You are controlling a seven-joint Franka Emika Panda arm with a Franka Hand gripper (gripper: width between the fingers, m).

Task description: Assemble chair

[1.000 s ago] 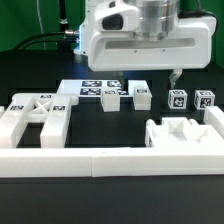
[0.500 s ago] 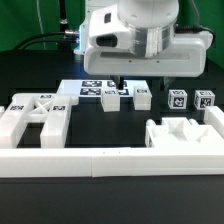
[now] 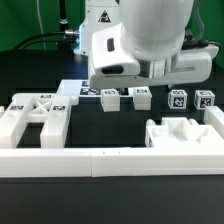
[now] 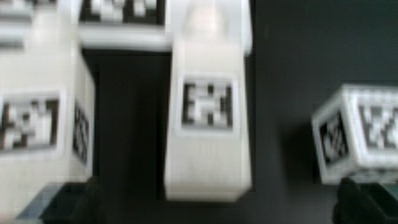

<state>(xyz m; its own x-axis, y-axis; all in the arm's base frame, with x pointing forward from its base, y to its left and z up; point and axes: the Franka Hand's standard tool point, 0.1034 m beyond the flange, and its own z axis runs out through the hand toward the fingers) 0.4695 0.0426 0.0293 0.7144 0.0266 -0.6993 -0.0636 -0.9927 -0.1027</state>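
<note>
My gripper's open fingers are still above the tagged leg in the wrist view, so closing now would miss it. My gripper lowers them first.
The chair lies in loose matte-white tagged parts. A wide frame-like part (image 3: 38,115) rests at the exterior view's left and a notched part (image 3: 186,135) at its right. Small tagged pieces (image 3: 111,97) (image 3: 141,95) (image 3: 178,98) (image 3: 204,98) stand in a row behind them. The arm's white wrist housing (image 3: 150,50) hangs over the row's middle. In the wrist view my gripper (image 4: 214,206) is open, its dark fingertips (image 4: 64,204) far apart. A long tagged leg (image 4: 210,105) lies below and between them, untouched. Tagged blocks (image 4: 43,100) (image 4: 365,125) flank it.
A long white border rail (image 3: 100,162) runs along the front of the black table. The marker board (image 3: 78,88) lies at the back, mostly hidden behind the arm. Black cables (image 3: 45,42) run before a green backdrop at the rear.
The arm has come down and nearer, shifting slightly to the exterior view's right, and now hides most of the marker board. The gripper has stayed open; no part has moved.
</note>
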